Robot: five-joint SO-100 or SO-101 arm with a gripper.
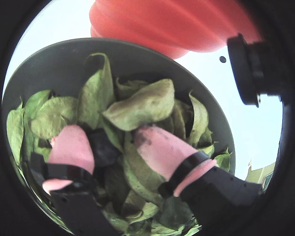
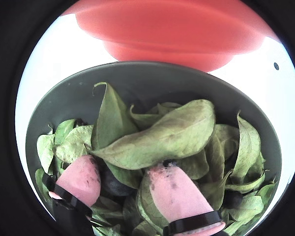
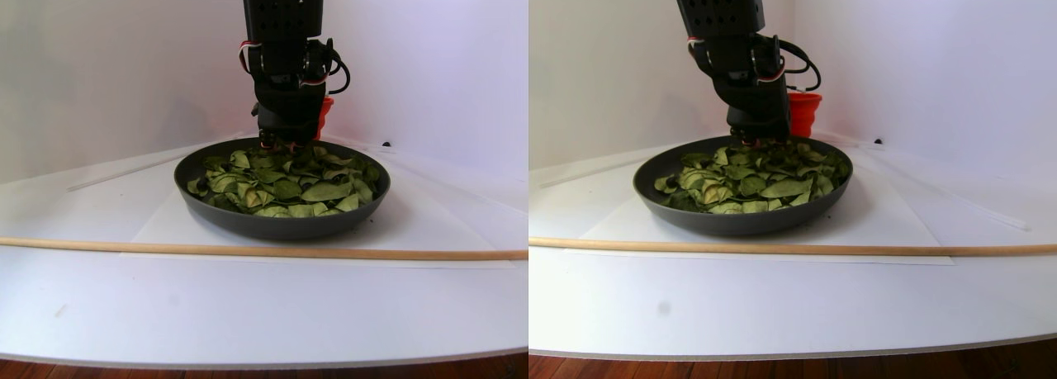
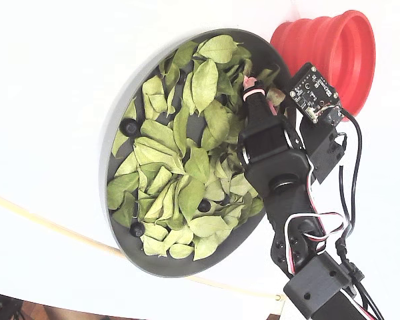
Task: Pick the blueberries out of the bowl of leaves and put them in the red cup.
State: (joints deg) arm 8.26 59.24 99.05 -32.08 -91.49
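Observation:
My gripper needs to grab the dark blueberry by its round sides, to fill the red cup (image 1: pixel 172 24) with fruit picked out of the leaves.
The dark grey bowl (image 4: pixel 153 267) holds a heap of light green leaves (image 4: pixel 187 160). Three blueberries (image 4: pixel 129 126) lie exposed among them in the fixed view. My gripper (image 4: pixel 257 87) is down in the leaves at the bowl's edge nearest the red cup (image 4: pixel 333 53). In both wrist views the pink fingertips (image 2: pixel 81 179) stand apart with a dark blueberry (image 2: pixel 115 186) low between them, close to the left one. The gripper (image 2: pixel 123 167) is open, and a big leaf (image 2: pixel 162 132) lies just ahead of the tips. The red cup (image 2: pixel 167 29) stands just beyond the bowl rim (image 2: pixel 152 73).
A thin wooden stick (image 3: pixel 248 248) lies across the white table in front of the bowl (image 3: pixel 281 222). A white sheet lies under the bowl. White walls close the back. The arm's cables and a small circuit board (image 4: pixel 313 90) hang beside the cup.

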